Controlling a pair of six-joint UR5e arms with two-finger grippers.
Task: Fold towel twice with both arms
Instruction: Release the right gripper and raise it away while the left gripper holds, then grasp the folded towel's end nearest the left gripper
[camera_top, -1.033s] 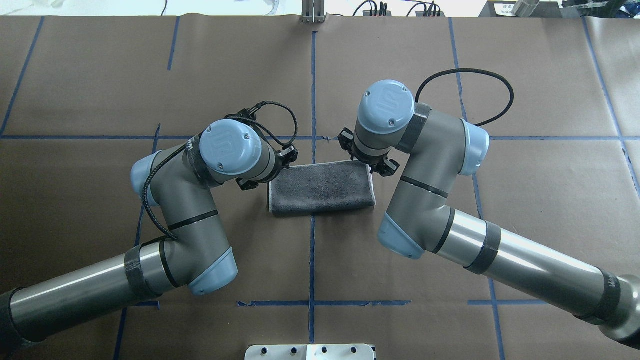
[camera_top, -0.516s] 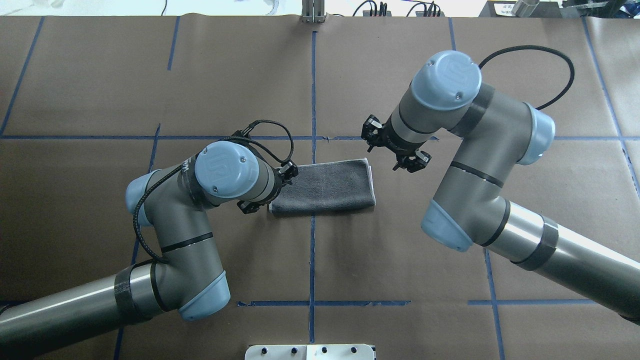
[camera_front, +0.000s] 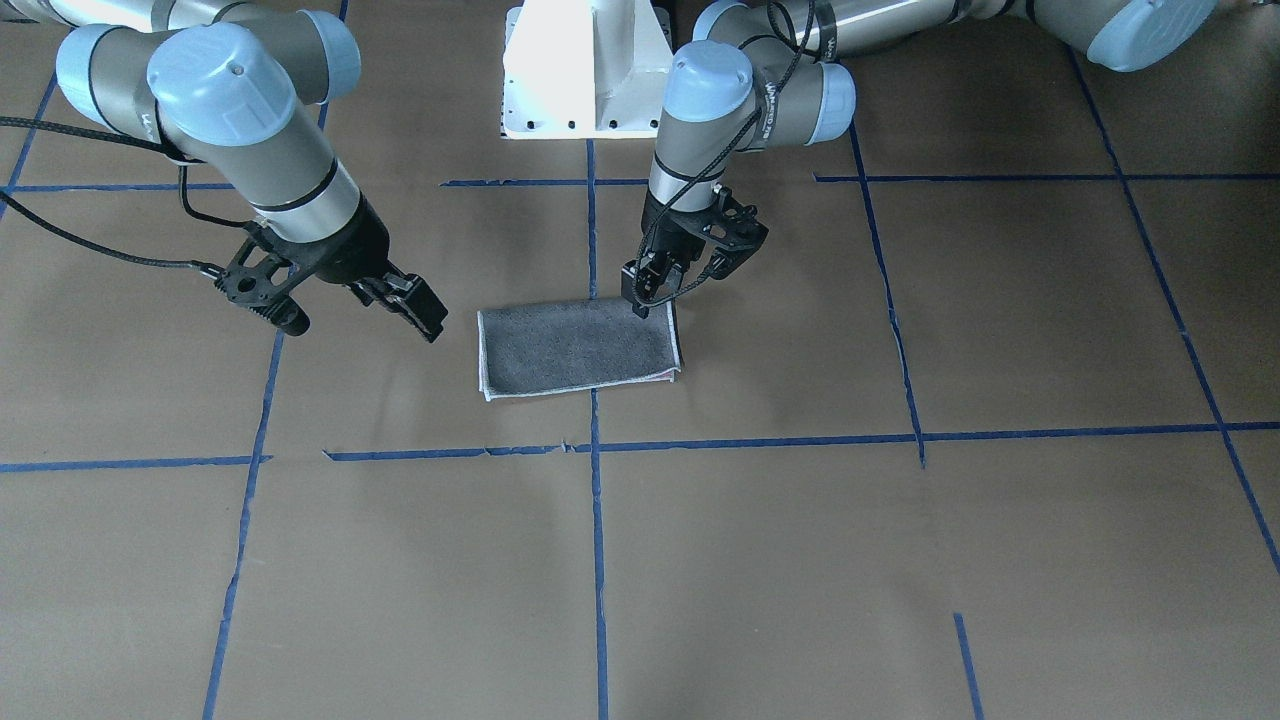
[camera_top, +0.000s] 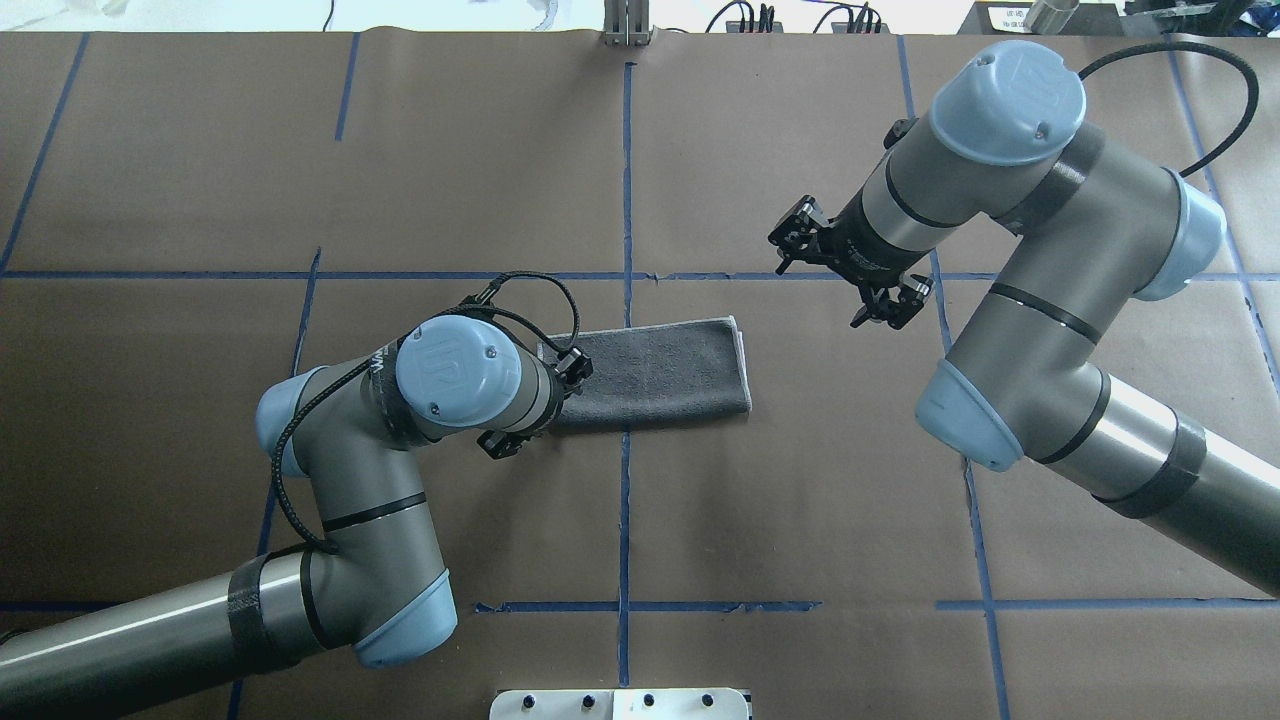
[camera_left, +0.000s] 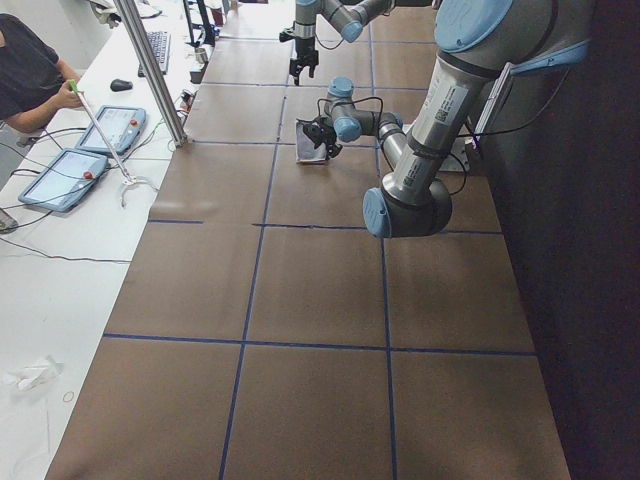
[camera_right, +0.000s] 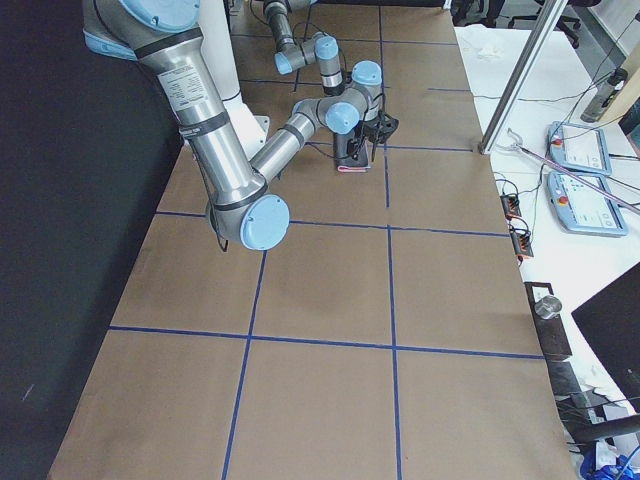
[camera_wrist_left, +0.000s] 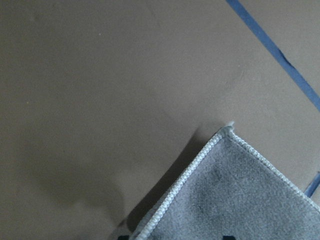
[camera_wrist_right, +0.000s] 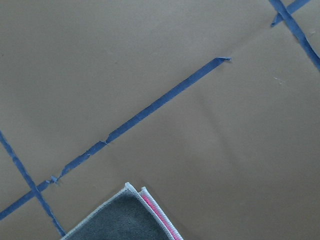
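Observation:
It's too early for my left gripper to close on the towel: its fingers are on both sides of its white hem (camera_front: 673, 319) but still slightly too high, and they need to go about 1 cm lower first.
The towel (camera_top: 655, 372) lies flat, folded into a rectangle with the dark grey face up; a thin pink strip shows at one edge (camera_wrist_right: 159, 214). It also shows in the front view (camera_front: 575, 347) and the left wrist view (camera_wrist_left: 240, 200). My left gripper (camera_front: 646, 294) hangs just over the towel's corner on the robot's left, nearest the base, and looks open and empty; in the overhead view its wrist hides the fingertips. My right gripper (camera_front: 360, 322) is wide open and empty, raised above the table and clear of the towel's other end (camera_top: 845, 268).
The table is brown paper with blue tape lines (camera_top: 626, 180). The white pedestal base (camera_front: 585, 70) stands at the robot's edge. A side bench with tablets (camera_left: 110, 125), a metal pole (camera_left: 150, 70) and an operator (camera_left: 25, 70) lies beyond the far edge.
My right arm has lifted and swung away from the towel's end towards its own side. My left arm has slid along the towel's other end towards the robot's base.

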